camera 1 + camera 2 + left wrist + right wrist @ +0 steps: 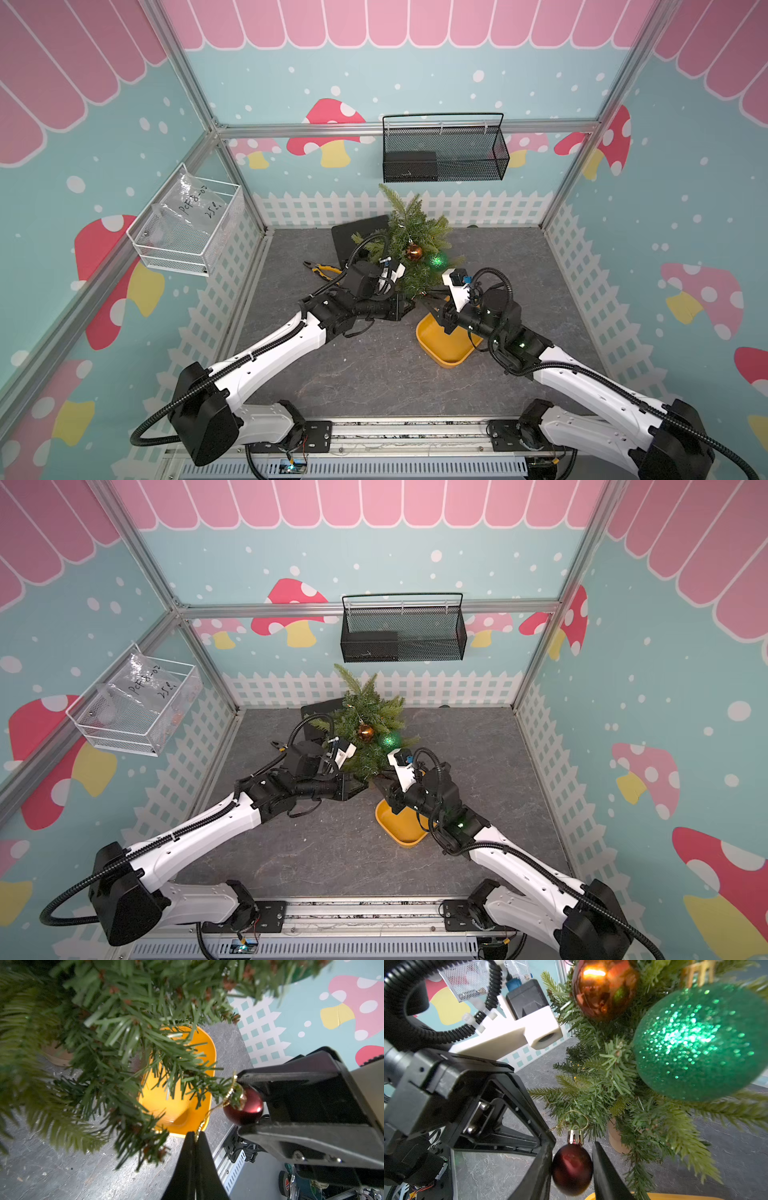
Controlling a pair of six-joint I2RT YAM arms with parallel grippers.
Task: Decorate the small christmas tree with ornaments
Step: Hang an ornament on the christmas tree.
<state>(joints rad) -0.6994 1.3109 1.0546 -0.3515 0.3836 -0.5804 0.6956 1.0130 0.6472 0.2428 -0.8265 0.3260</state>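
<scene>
The branch tip pokes through the red ball's cord loop and the cord would remain on the tree, so it is time for my left gripper to release the cord.
The small christmas tree (415, 237) stands at the back middle of the table. Two ornaments hang on it, a copper-orange ball (414, 252) (604, 989) and a glittery green ball (437, 261) (699, 1043). A small dark red ball (572, 1167) (243, 1108) sits just under a low branch, and my right gripper (572, 1145) is shut on it. Its gold cord (209, 1112) runs round a branch tip and into my left gripper (195, 1134), which is shut on the cord. The two grippers meet at the tree's near side (415, 303), where the red ball is hidden in both top views.
A yellow tray (451, 361) lies right below the right wrist. Yellow-handled pliers (322, 270) and a flat black object (353, 237) lie left of the tree. A black mesh basket (444, 153) hangs on the back wall and a white wire basket (187, 228) on the left wall.
</scene>
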